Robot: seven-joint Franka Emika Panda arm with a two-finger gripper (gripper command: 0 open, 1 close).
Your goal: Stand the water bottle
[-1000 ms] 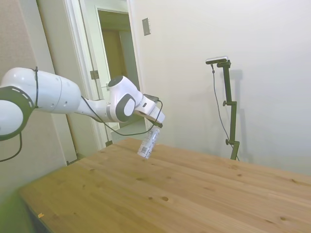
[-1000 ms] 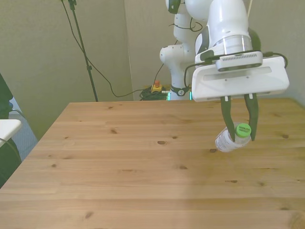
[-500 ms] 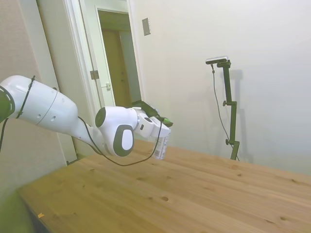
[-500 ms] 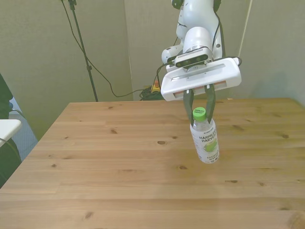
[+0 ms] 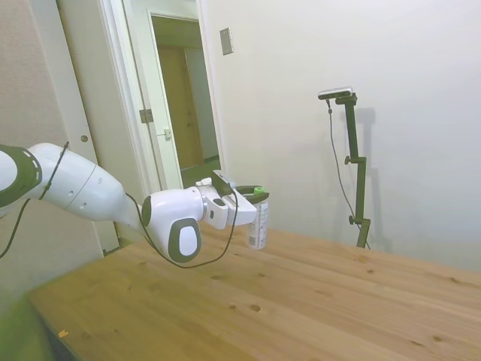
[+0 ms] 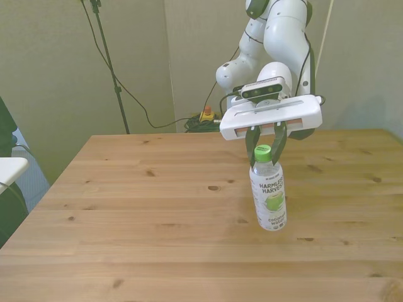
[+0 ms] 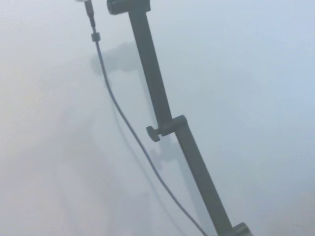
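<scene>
The bottle's base (image 5: 256,247) hangs above the wood of the tabletop, so the robot's gripper still needs to lower the bottle onto the tabletop before letting go of it.
The water bottle (image 6: 267,195) is a clear bottle with a green cap and a white and green label. It is upright over the right half of the wooden table (image 6: 145,214) in the front view. Its base is at the tabletop or just above it; I cannot tell if it touches. My gripper (image 6: 264,145) points sideways and is shut on the bottle's neck just under the cap. In the side view the water bottle (image 5: 258,224) hangs upright from the gripper (image 5: 257,197) near the table's far edge. The wrist view shows a dark stand and a cable against the wall, not the bottle.
Bare wood lies all around the bottle. In the side view an open doorway (image 5: 180,105) stands behind the arm. Cables (image 6: 201,119) lie on the floor beyond the table's far edge in the front view. A white object (image 6: 9,167) pokes in at the front view's left edge.
The wrist has turned, swinging the held bottle from a steep tilt to upright. The bottle has shifted toward the front view's left.
</scene>
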